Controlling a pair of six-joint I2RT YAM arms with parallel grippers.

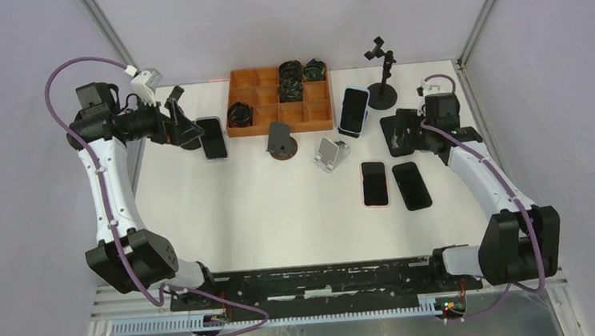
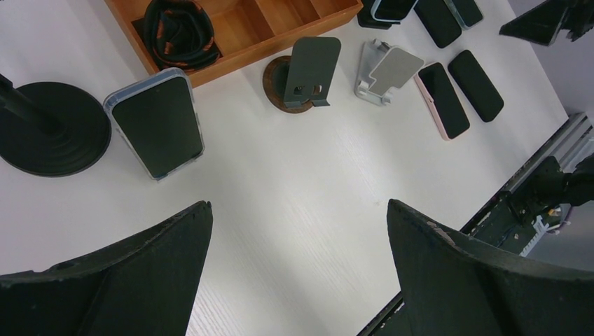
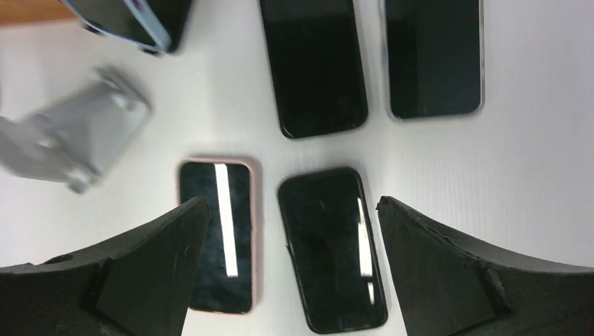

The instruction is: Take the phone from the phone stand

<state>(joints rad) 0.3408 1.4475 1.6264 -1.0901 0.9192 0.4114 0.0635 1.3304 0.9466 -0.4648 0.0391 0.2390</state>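
Next, my right gripper grabs the blue-cased phone by its long side edge, so its bottom end stays free to slide off the stand.
A phone in a light blue case stands propped up on a dark stand just right of the orange tray; only its edge shows in the right wrist view. My right gripper hovers to its right, open and empty. Below it, a black phone lies flat between the fingers, with a pink-cased phone beside it. My left gripper is at the far left, open and empty over bare table. Another cased phone stands propped up near it, beside a black round base.
An orange compartment tray holds coiled black straps at the back. In front of it stand an empty dark stand and an empty silver stand. A black tripod stand is behind. Two more dark phones lie flat.
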